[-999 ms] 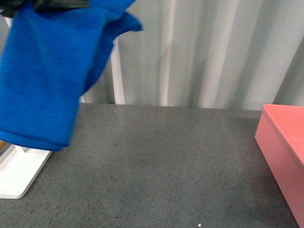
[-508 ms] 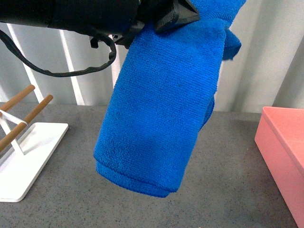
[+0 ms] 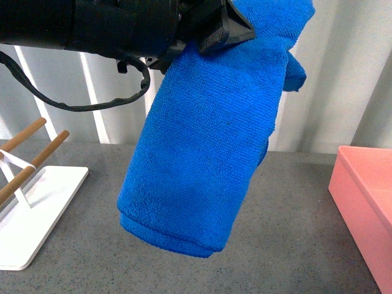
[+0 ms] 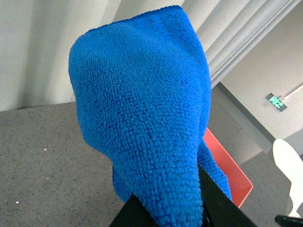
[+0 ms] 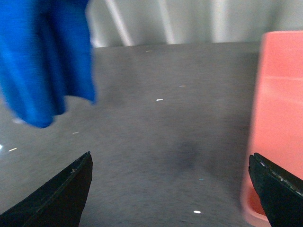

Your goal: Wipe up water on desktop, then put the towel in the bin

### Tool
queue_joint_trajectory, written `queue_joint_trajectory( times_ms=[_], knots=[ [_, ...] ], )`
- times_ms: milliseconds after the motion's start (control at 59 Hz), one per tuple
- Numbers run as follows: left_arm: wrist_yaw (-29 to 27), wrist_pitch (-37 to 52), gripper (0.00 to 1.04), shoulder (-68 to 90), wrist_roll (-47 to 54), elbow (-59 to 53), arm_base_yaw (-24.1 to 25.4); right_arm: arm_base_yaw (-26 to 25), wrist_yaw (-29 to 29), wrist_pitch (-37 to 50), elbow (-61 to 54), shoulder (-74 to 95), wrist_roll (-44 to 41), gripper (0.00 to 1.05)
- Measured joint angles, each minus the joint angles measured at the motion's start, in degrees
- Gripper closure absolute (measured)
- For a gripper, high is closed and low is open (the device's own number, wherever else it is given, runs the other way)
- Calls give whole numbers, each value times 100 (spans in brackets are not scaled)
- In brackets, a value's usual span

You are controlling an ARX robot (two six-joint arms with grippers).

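The right gripper grabs the blue towel [image 5: 42, 61] around its middle next, to wipe up the water on the desktop.
The blue towel [image 3: 202, 153] hangs folded from my left gripper [image 3: 242, 24], which is shut on its top and holds it high above the dark grey desktop [image 3: 294, 245]. In the left wrist view the towel [image 4: 142, 104] fills the middle and bulges out of the shut gripper [image 4: 165, 210]. The pink bin [image 3: 364, 196] stands at the right edge, to the right of the hanging towel and apart from it. My right gripper [image 5: 173, 161] is open and empty, high above the desktop [image 5: 165, 109], with the bin [image 5: 279, 118] at one side and the towel [image 5: 42, 61] at the other.
A white rack base [image 3: 37, 208] with wooden rods [image 3: 30, 147] stands at the left on the desktop. Pale pleated curtains hang behind the desk. A faint darker patch [image 5: 187, 153] shows on the desktop between the right fingers.
My left arm has swung the towel from the far left to the middle of the front view, still held high. In the last half second it hardly moved.
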Motion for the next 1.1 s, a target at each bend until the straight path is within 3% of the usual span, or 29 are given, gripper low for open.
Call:
queue_joint_trajectory(
  times_ms=[152,203,390,525,745,1101],
  knots=[
    [0,0,98,0,0,0,4,293,-1305,966,227,1217,20,7],
    [0,0,98,0,0,0,4,422,-1416,1259,262,1510,83,7],
    [0,0,98,0,0,0,4,1141,-1366,2857,535,3012,503,7],
    [0,0,98,0,-2,0,4,1543,-1235,3471,859,3823,667,7],
    [0,0,98,0,-2,0,4,2118,-1021,3698,1633,5007,662,7],
    [0,0,98,0,-2,0,4,2542,-693,3840,2629,6048,765,7]
  ],
)
